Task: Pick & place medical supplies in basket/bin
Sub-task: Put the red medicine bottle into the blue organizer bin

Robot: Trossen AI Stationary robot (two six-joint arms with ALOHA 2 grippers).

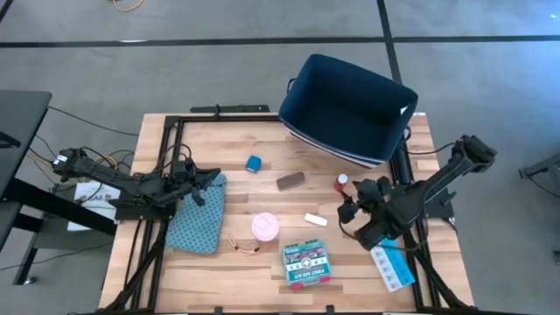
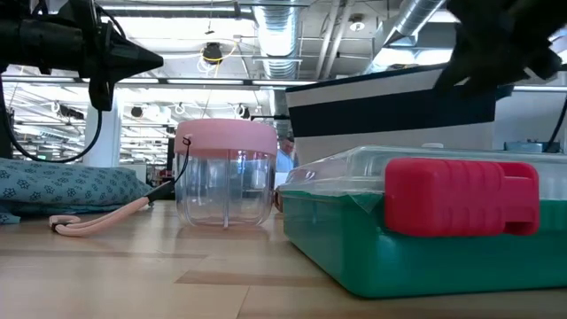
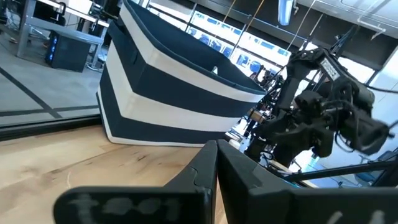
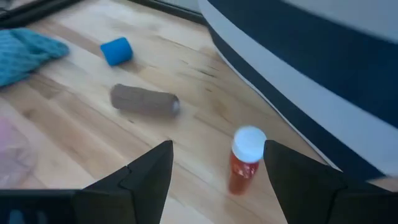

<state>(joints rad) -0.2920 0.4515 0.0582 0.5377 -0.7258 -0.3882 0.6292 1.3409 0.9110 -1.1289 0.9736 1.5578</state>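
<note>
The right gripper grabs the bottle by its red body (image 1: pixel 339 186) next, to put the bottle in the navy striped bin (image 1: pixel 348 108).
My right gripper (image 1: pixel 351 208) (image 4: pixel 217 149) hovers open near the table's right side, just on the near side of the upright red-white bottle (image 1: pixel 341 183) (image 4: pixel 244 159); its fingers do not reach the bottle. The navy striped bin (image 1: pixel 348 108) (image 4: pixel 311 56) stands tilted at the far right. On the wood lie the small blue roll (image 1: pixel 254 164), brown bar (image 1: pixel 290 180), pink-lidded clear jar (image 1: pixel 265 227), white tube (image 1: pixel 315 220), green printed box (image 1: pixel 306 262) and light-blue pill organizer (image 1: pixel 392 267). My left gripper (image 1: pixel 213 178) (image 3: pixel 214 155) is shut above the teal pouch (image 1: pixel 196 219).
A thin pinkish cord (image 1: pixel 243 248) trails from the pink-lidded jar toward the pouch. Black frame rails (image 1: pixel 166 157) run along the table's left and right sides. Bare wood lies between the brown bar and the bin. The pill organizer sits partly under my right arm.
</note>
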